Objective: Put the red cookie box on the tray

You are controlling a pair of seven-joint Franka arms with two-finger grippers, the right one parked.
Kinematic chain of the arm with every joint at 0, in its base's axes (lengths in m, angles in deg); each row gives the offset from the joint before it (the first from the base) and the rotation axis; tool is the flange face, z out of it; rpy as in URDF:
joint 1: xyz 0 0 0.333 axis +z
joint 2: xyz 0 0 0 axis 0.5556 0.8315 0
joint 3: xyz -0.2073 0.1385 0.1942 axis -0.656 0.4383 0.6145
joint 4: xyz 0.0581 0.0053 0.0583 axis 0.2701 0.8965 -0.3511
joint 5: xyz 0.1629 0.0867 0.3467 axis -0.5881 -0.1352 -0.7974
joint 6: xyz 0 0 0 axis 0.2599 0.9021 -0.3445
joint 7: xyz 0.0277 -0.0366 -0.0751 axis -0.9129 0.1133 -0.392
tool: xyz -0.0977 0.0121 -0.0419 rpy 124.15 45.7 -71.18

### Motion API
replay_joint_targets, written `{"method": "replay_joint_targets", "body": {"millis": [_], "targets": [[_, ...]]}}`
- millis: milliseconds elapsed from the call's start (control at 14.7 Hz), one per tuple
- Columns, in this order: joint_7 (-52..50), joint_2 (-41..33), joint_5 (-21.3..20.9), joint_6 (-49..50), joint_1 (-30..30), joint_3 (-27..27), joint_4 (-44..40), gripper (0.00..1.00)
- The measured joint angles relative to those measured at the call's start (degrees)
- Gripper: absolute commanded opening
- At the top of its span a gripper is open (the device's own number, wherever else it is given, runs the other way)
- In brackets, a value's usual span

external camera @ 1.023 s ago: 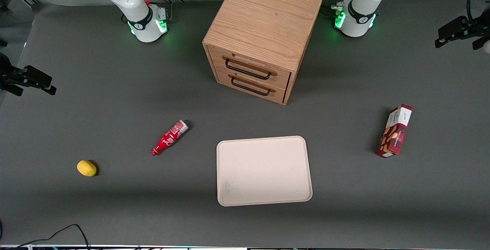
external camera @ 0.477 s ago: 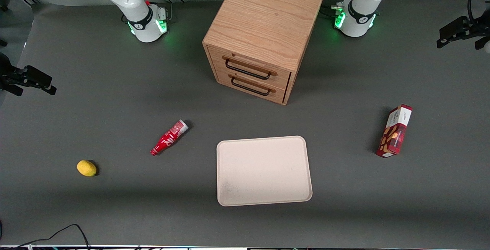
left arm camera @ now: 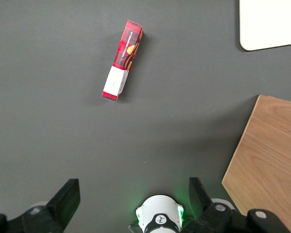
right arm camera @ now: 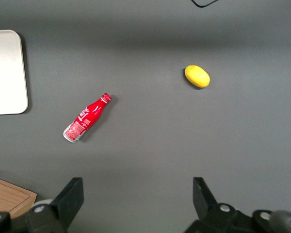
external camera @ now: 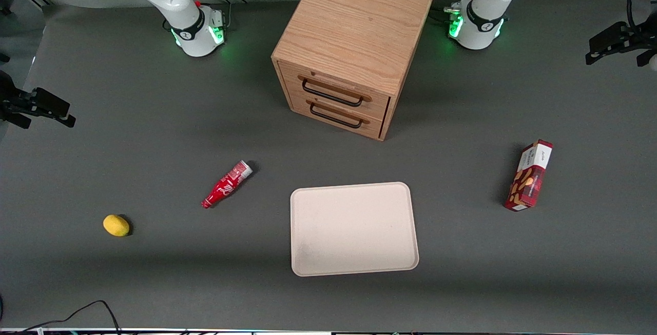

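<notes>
To place the red cookie box on the tray (external camera: 354,228), my left gripper should next grab the box around its middle.
The red cookie box (external camera: 529,176) lies flat on the grey table toward the working arm's end, white end panel pointing toward the arm bases; it also shows as the slim box (left arm camera: 122,60) in the left wrist view. The beige tray (external camera: 354,228) sits bare in front of the cabinet, nearer the front camera, and one corner of the tray (left arm camera: 269,24) shows in the wrist view. My left gripper (external camera: 600,47) hangs high above the table's working-arm end, well apart from the box. The gripper (left arm camera: 132,194) is open, fingers wide, nothing between them.
A wooden drawer cabinet (external camera: 349,47) stands between the arm bases, both drawers closed. A small red bottle (external camera: 226,184) and a yellow lemon (external camera: 116,225) lie toward the parked arm's end. The working arm's base (left arm camera: 159,218) shows under the gripper.
The gripper has hardly moved. The box, tray and other objects have not moved.
</notes>
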Motion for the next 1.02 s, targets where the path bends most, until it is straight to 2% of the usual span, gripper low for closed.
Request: {"method": "replay_joint_targets", "body": {"millis": [205, 409, 750, 1023], "targets": [[3.77, 0.03, -0.26, -1.54, 0.05, 0.31, -0.29, 1.00], [12.41, 1.84, -0.92, -3.94, 0.16, 2.96, -0.25, 1.00], [23.99, 10.95, 0.39, -10.33, 0.40, 6.05, 1.06, 1.00], [29.82, 18.33, 3.66, -22.79, 0.51, 5.92, 8.17, 1.00]]}}
